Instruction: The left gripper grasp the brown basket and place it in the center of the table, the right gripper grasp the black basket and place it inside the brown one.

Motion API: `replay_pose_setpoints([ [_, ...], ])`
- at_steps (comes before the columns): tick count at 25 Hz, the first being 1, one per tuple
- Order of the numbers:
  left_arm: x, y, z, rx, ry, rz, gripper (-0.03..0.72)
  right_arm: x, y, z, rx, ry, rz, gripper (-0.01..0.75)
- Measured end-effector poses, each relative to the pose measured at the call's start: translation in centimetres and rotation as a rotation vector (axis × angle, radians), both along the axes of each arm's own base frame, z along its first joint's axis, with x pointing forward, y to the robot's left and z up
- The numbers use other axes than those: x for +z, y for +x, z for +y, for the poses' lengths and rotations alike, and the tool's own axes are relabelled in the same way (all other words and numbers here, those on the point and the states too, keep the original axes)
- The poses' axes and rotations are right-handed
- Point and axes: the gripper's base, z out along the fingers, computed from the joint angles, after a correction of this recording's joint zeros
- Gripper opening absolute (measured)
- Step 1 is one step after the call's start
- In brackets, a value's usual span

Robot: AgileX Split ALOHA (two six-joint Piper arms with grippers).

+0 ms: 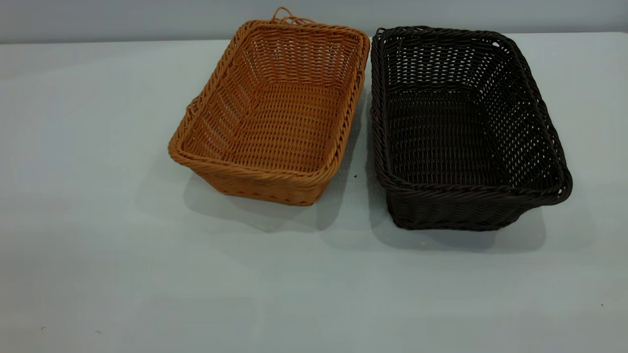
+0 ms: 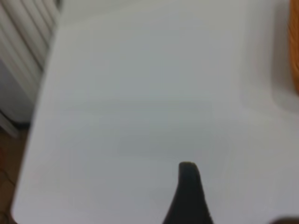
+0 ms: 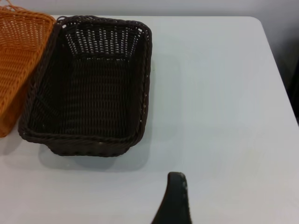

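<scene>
My left gripper grabs the brown basket's long rim farther from the black basket next, to set the brown basket (image 1: 274, 113) in the table's center.
The brown basket (image 1: 274, 113) stands upright on the table (image 1: 98, 245), left of centre at the back, with its small loop at the far end. Close beside it on the right, apart by a narrow gap, is the black basket (image 1: 461, 127), also upright and empty. Neither arm shows in the exterior view. The left gripper (image 2: 236, 193) hovers open over bare table, with an edge of the brown basket (image 2: 295, 56) off to one side. In the right wrist view the right gripper (image 3: 233, 196) is open above the table, short of the black basket (image 3: 88, 88); only one finger (image 3: 175, 198) shows.
The table's left edge (image 2: 32, 140) and a white ribbed object (image 2: 23, 42) beyond it appear in the left wrist view. The table's right edge and rounded corner (image 3: 275, 56) show in the right wrist view. A pale wall runs behind the table.
</scene>
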Motion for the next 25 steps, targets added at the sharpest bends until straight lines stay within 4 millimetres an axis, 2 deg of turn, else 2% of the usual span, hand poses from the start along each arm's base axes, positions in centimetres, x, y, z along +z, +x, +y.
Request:
replay_pose_setpoints([
  [2, 1.4, 1.1, 0.0, 0.012, 0.000, 0.006, 0.518, 0.0, 0.0, 0.0, 0.002, 0.004, 0.000, 0.573],
  [5, 3.3, 4.1, -0.1, 0.011, 0.000, 0.056, 0.518, 0.0, 0.4, 0.0, 0.003, 0.004, 0.025, 0.573],
  [8, 4.2, 8.4, -0.4, -0.004, 0.008, 0.110, 0.518, 0.0, 0.8, 0.0, -0.002, 0.011, 0.052, 0.573],
  [12, 4.3, 15.0, -0.8, -0.033, 0.015, 0.141, 0.518, 0.1, 1.1, 0.0, -0.016, 0.032, 0.071, 0.573],
  [18, 2.8, 24.3, -1.8, -0.058, -0.055, 0.192, 0.518, 0.1, 1.2, 0.0, -0.027, 0.049, 0.078, 0.573],
  [21, 0.8, 28.6, -2.9, -0.090, -0.061, 0.219, 0.518, 0.1, 1.5, 0.1, -0.028, 0.049, 0.094, 0.573],
  [25, -2.0, 33.4, -5.2, -0.152, -0.055, 0.264, 0.518, 0.4, 2.6, 0.0, -0.045, 0.060, 0.133, 0.573],
])
